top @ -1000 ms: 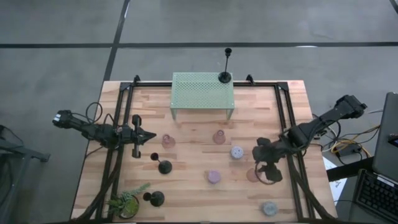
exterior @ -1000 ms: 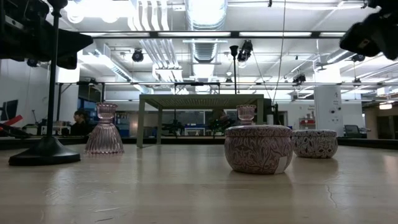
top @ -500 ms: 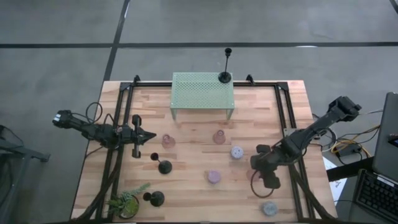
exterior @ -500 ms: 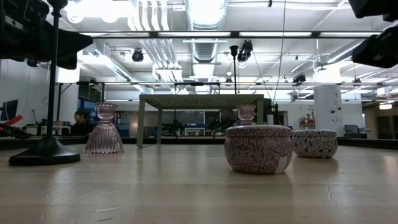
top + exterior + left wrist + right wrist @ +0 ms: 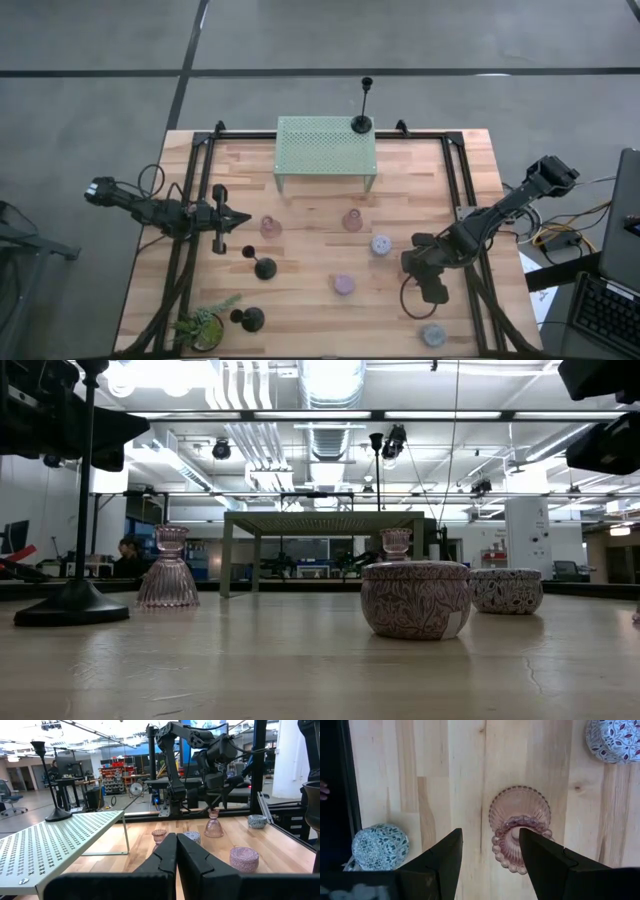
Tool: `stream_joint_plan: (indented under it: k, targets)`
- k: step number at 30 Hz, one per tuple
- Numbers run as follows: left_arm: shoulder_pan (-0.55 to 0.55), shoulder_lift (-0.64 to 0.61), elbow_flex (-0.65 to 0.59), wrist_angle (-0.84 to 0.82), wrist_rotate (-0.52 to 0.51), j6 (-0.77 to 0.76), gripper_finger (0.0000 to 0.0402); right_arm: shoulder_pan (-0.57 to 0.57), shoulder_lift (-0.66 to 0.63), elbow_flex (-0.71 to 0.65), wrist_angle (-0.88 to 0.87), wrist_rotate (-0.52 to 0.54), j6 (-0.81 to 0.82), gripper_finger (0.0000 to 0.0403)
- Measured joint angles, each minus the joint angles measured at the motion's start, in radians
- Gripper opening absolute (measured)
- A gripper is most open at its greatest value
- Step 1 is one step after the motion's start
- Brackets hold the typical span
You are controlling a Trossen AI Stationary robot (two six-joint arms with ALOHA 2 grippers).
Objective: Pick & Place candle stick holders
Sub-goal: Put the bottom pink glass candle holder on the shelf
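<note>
My right gripper's fingers straddle one side of the cup's beaded rim (image 5: 498,849), so closing now would hold the rim.
A pinkish ribbed glass cup (image 5: 520,827) stands upright on its wide foot on the table near the right side. My right gripper (image 5: 491,835) hangs open above it, pointing steeply down, its fingers apart over the cup; in the high view the gripper (image 5: 418,268) covers it. Two more pink cups (image 5: 270,227) (image 5: 352,220) stand mid-table. Three small patterned lidded pots stand around. One black holder (image 5: 362,122) stands on the mesh rack, two others (image 5: 264,267) (image 5: 250,318) on the table. My left gripper (image 5: 243,218) waits shut at the left.
The pale green mesh rack (image 5: 326,150) stands at the table's far middle. A small potted plant (image 5: 205,325) sits at the near left corner. Dark frame rails (image 5: 455,180) run along both sides. Bare wood lies between the cups and the rack.
My right gripper has sunk and shifted a little toward the table's left, tipping further downward over the pink cup. Its fingers stay apart. The holders have not moved.
</note>
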Motion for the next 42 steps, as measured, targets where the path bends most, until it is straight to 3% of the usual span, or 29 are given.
stream_joint_plan:
  k: [10, 23, 31, 42]
  targets:
    - [0.0, 0.0, 0.0, 0.0, 0.0, 0.0, 0.0014, 0.01, 0.057, 0.002, 0.007, 0.017, 0.001, 0.0154]
    - [0.0, 0.0, 0.0, -0.003, 0.0, 0.0, 0.0014, 0.013, 0.051, 0.002, 0.003, 0.081, -0.019, 0.0033]
    - [0.0, 0.0, 0.0, -0.002, 0.0, 0.0, 0.0014, 0.013, 0.048, 0.031, -0.029, 0.11, -0.029, 0.0031]
    - [0.0, 0.0, 0.0, 0.001, 0.0, 0.0, 0.0014, -0.02, 0.053, 0.287, -0.278, 0.216, -0.149, 0.0031]
